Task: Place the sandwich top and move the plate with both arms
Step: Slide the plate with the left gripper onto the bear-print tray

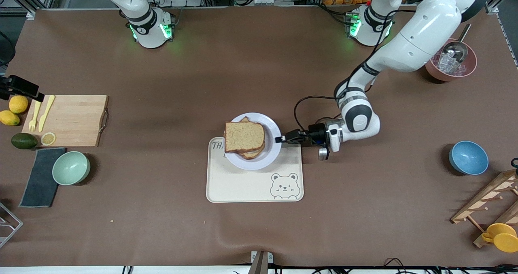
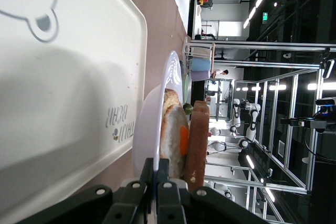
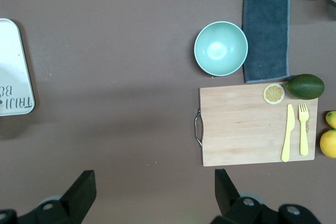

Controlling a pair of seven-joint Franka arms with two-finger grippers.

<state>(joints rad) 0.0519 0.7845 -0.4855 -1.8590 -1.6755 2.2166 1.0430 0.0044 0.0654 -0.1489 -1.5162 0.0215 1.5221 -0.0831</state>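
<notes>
The plate's rim [image 1: 250,114] sticks out past the bear tray's edge. My left gripper needs to move the plate toward the bear drawing before it opens.
The sandwich top [image 1: 244,136], a brown bread slice, lies on a stack of bread on the pale plate [image 1: 272,125]. The plate hangs in the air, partly over the edge of the cream bear tray [image 1: 243,185] that is farther from the front camera. My left gripper [image 1: 280,139] is shut on the plate's rim at the side toward the left arm's end of the table. In the left wrist view the fingers [image 2: 149,174] pinch the rim [image 2: 170,77], with the brown slice [image 2: 198,140] over an orange yolk [image 2: 184,139]. My right gripper [image 3: 153,179] is open and empty, high over bare table; it shows at the left edge of the front view.
Toward the right arm's end lie a wooden cutting board [image 1: 71,120] with yellow cutlery, a mint bowl [image 1: 71,167], a grey cloth [image 1: 40,177], an avocado and lemons. Toward the left arm's end stand a blue bowl [image 1: 468,157], a pink ice bowl [image 1: 451,65] and a wooden rack [image 1: 489,197].
</notes>
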